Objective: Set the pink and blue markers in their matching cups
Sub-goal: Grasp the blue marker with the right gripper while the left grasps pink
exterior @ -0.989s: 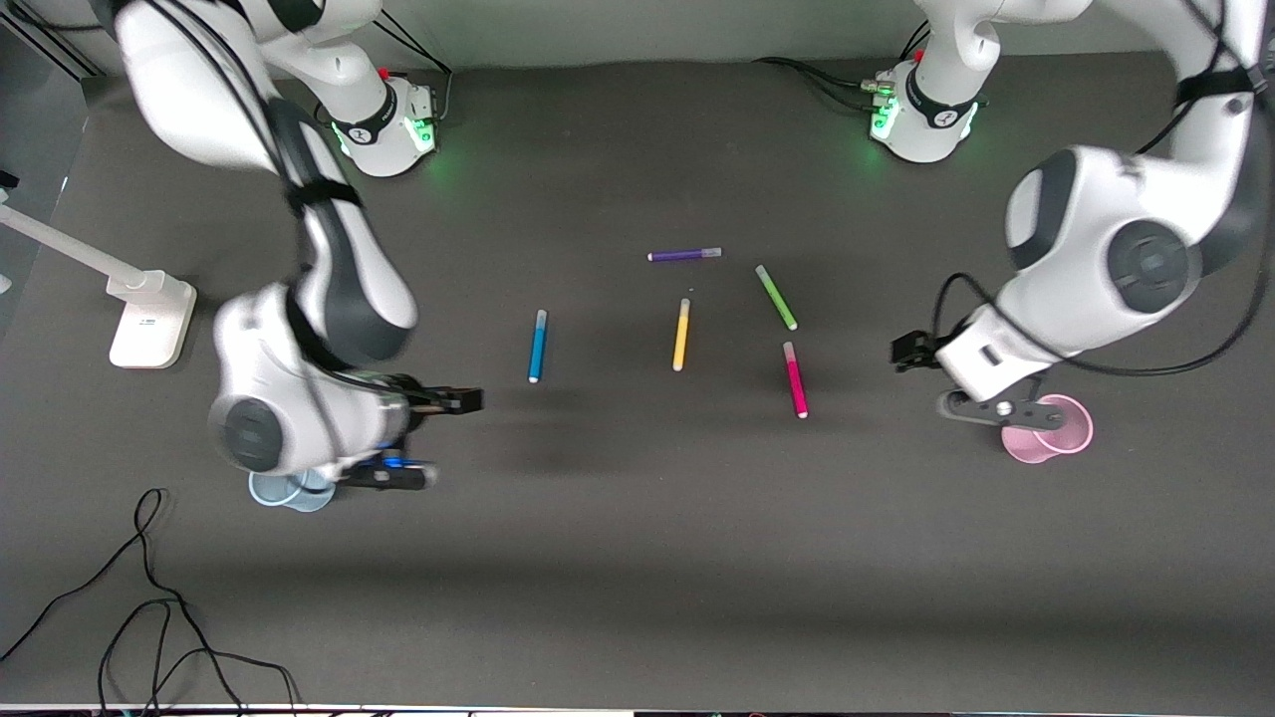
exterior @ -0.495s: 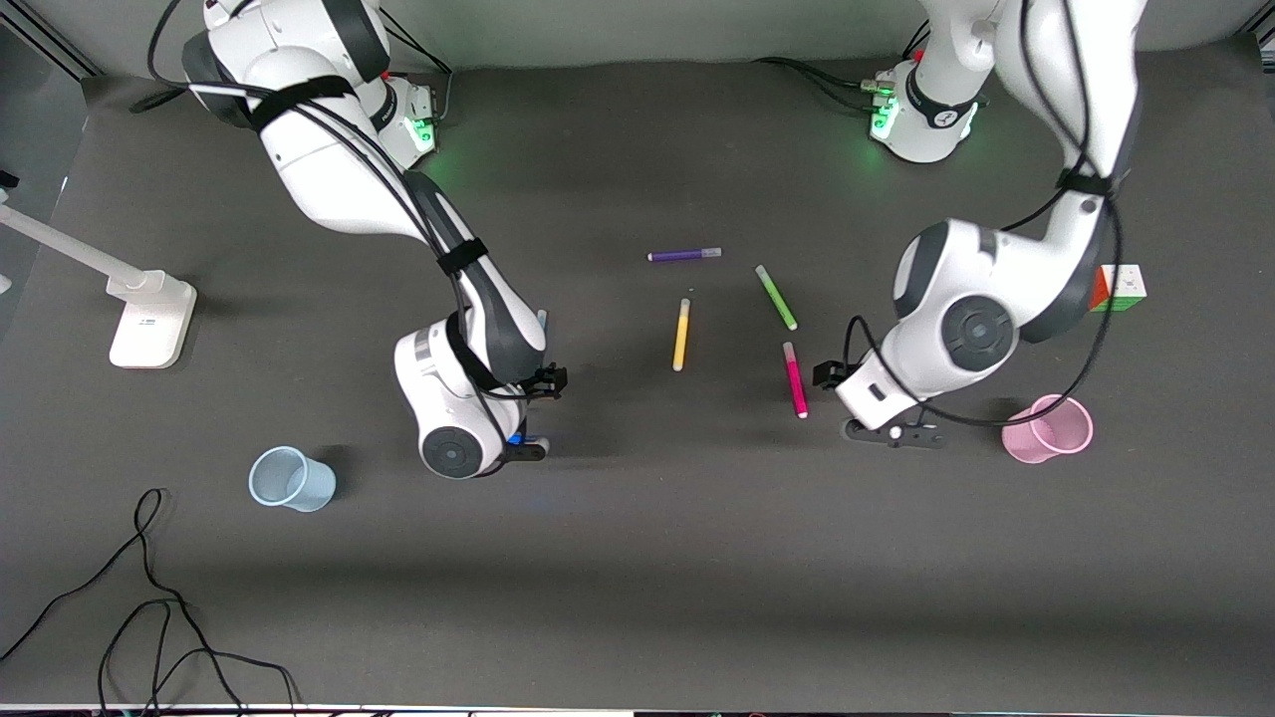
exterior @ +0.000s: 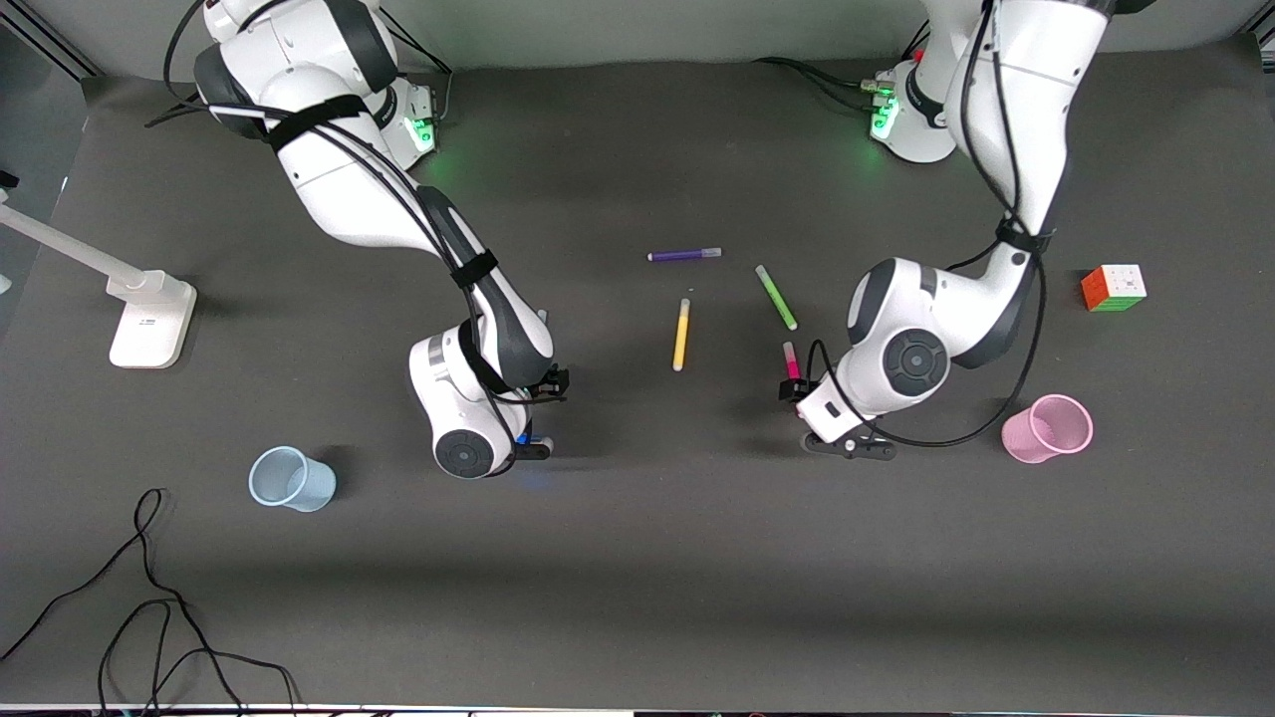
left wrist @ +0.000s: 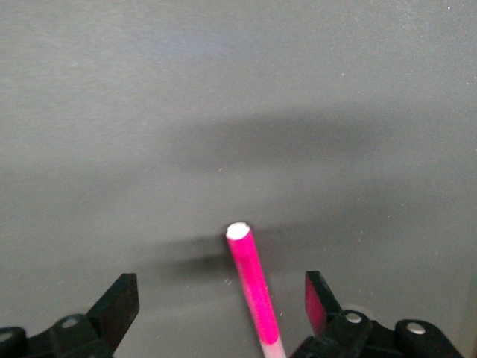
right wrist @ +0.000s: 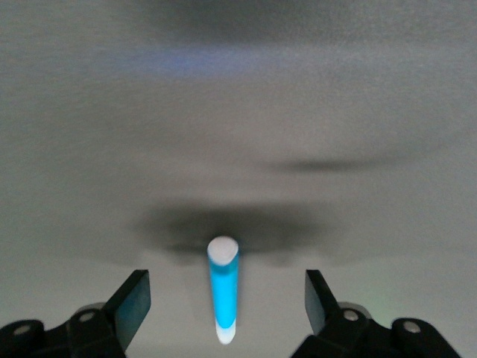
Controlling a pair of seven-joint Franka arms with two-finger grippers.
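My left gripper grabs the pink marker [left wrist: 253, 283] by its body [left wrist: 264, 321] next, just beside the marker's pale end section.
The blue marker [right wrist: 223, 287] lies on the mat between the open fingers of my right gripper [right wrist: 223, 302]. In the front view the right hand [exterior: 538, 418] hides it. The pink marker [left wrist: 253, 283] lies between the open fingers of my left gripper [left wrist: 220, 306]. In the front view only its farther end [exterior: 791, 360] shows beside the left hand [exterior: 819, 418]. Both grippers are low over the mat and hold nothing. The pale blue cup [exterior: 290, 479] stands toward the right arm's end. The pale pink cup [exterior: 1049, 428] stands toward the left arm's end.
A purple pen [exterior: 684, 255], a green pen [exterior: 776, 297] and a yellow pen [exterior: 681, 335] lie mid-table between the arms. A colour cube [exterior: 1114, 287] sits farther than the pink cup. A white stand [exterior: 149, 319] and loose cables [exterior: 149, 597] are at the right arm's end.
The right hand swung from over the blue cup to the blue marker. The left hand swung from the pink cup to the pink marker. Both cups and the cube are now uncovered.
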